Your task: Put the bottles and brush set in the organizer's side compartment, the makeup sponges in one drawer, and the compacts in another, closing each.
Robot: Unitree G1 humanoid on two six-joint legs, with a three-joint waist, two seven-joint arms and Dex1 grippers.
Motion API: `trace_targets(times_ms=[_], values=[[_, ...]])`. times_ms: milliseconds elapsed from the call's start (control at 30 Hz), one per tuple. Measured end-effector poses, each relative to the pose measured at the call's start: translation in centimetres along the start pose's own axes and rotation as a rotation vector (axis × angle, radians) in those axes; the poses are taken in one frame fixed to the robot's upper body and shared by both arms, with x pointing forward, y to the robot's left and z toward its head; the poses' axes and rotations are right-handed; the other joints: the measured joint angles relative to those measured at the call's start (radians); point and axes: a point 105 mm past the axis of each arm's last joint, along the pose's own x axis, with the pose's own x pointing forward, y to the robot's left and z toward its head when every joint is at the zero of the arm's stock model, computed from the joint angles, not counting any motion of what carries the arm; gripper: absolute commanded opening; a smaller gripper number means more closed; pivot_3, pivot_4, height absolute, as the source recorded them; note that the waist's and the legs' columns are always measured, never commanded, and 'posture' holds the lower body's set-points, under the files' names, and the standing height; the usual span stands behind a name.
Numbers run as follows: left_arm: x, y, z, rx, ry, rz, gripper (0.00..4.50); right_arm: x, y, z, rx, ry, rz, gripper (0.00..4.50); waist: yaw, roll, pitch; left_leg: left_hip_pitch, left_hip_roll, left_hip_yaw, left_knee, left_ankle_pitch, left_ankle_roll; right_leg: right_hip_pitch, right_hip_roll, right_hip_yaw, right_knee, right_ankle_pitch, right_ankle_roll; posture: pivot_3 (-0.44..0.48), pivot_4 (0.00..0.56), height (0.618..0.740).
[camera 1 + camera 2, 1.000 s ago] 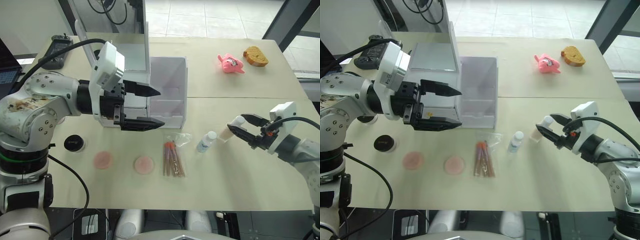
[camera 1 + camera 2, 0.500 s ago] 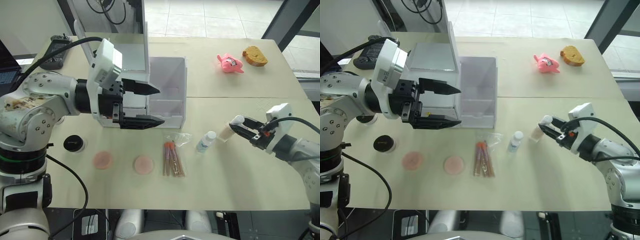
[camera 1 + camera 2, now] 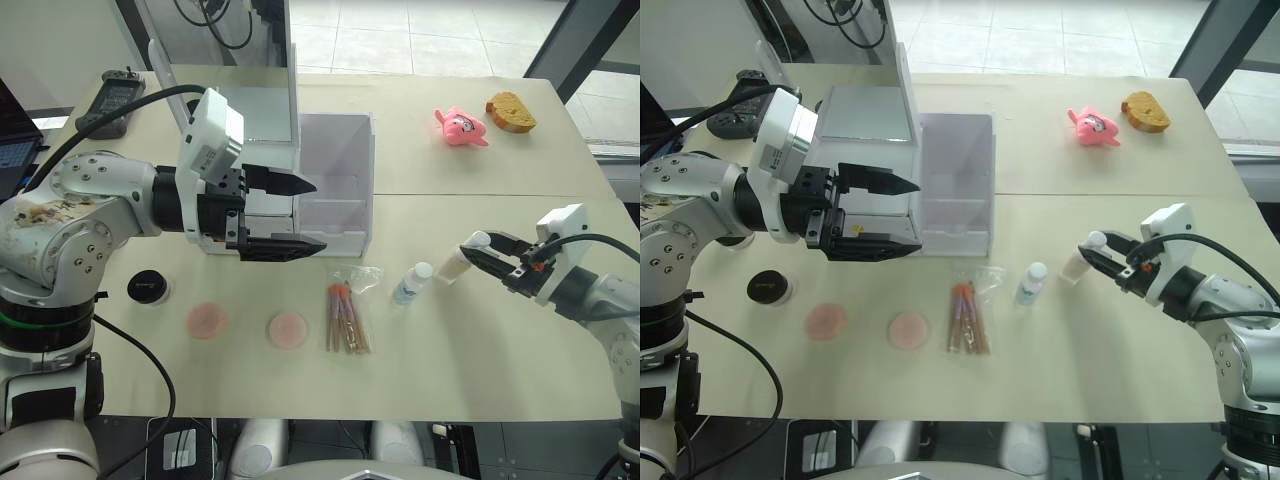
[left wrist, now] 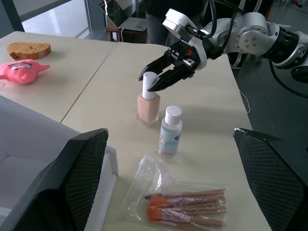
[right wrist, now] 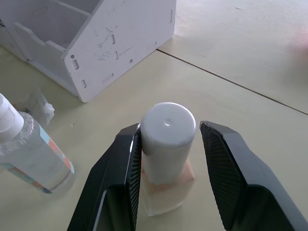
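Note:
My right gripper grabs the cream-beige bottle by its white cap (image 3: 480,240) next, to stand the bottle in the organizer's side compartment (image 3: 335,212).
The taller cream-beige bottle (image 3: 455,266) stands upright right of the short clear bottle (image 3: 412,284). My right gripper (image 3: 478,246) is open and straddles its white cap (image 5: 168,131); one finger (image 5: 126,159) touches the cap and the other stands a small gap away. The brush set (image 3: 345,318) lies in its clear bag before the organizer (image 3: 262,215). The organizer's side compartment (image 3: 335,212) holds nothing. Two pink makeup sponges (image 3: 206,320) (image 3: 288,329) lie at the front left, with one black-topped compact (image 3: 148,287) beside them. My left gripper (image 3: 318,215) hovers wide open before the drawers, hiding them.
A pink plush toy (image 3: 461,127) and a bread-like piece (image 3: 511,112) lie at the far right of the table. A black handheld device (image 3: 115,100) sits at the far left corner. The organizer's mirror lid (image 3: 292,60) stands upright.
My right gripper's fingers have narrowed around the cream bottle's cap, from a wide gap to near contact. The left arm has only shifted slightly.

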Motion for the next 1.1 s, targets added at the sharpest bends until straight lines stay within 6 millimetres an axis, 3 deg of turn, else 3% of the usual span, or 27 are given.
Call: trace_targets(times_ms=[67, 233, 600, 833, 967, 1100], values=[[0.0, 0.0, 0.0, 0.000, 0.000, 0.001, 4.50, 0.1, 0.0, 0.0, -0.010, 0.001, 0.001, 2.04, 0.000, 0.000, 0.000, 0.000, 0.000, 0.000, 0.000, 0.000, 0.000, 0.000, 0.000, 0.000, 0.000, 0.000, 0.000, 0.000, 0.150, 0.740], [-0.1, 0.1, -0.1, -0.006, -0.001, 0.002, 4.50, 0.6, 0.4, 0.1, -0.003, -0.014, 0.016, 0.98, 0.001, 0.000, 0.000, 0.000, 0.000, 0.000, 0.000, 0.000, 0.000, 0.000, 0.000, 0.000, 0.000, 0.000, 0.000, 0.000, 0.150, 0.740], [-0.4, 0.7, -0.3, -0.017, -0.003, 0.023, 4.50, 0.2, 0.1, 0.8, -0.016, 0.009, 0.035, 0.98, 0.000, 0.000, 0.000, 0.000, 0.000, 0.000, 0.000, 0.000, 0.000, 0.000, 0.000, 0.000, 0.000, 0.000, 0.000, 0.000, 0.150, 0.740], [-0.6, 0.9, -0.9, -0.016, -0.011, 0.040, 4.50, 0.3, -1.0, 7.1, -0.108, -0.086, 0.047, 0.98, -0.003, 0.000, 0.000, 0.000, 0.000, 0.000, -0.001, 0.000, 0.000, 0.000, 0.000, 0.000, 0.000, 0.000, 0.000, 0.000, 0.150, 0.740], [-0.9, 1.2, -1.4, -0.026, -0.019, 0.049, 4.50, 1.1, -0.1, 8.7, -0.101, -0.097, 0.073, 0.98, -0.002, 0.000, 0.000, -0.001, 0.000, 0.000, 0.000, 0.001, -0.001, -0.001, 0.000, 0.000, -0.001, 0.000, 0.000, 0.000, 0.150, 0.740], [-1.5, 1.9, -1.8, -0.033, -0.027, 0.092, 4.50, 2.2, 1.2, 13.0, -0.143, -0.151, 0.118, 0.98, -0.003, 0.000, 0.000, -0.002, 0.000, 0.000, -0.001, 0.001, -0.001, -0.001, 0.001, 0.000, -0.002, 0.000, 0.000, 0.000, 0.150, 0.740]])
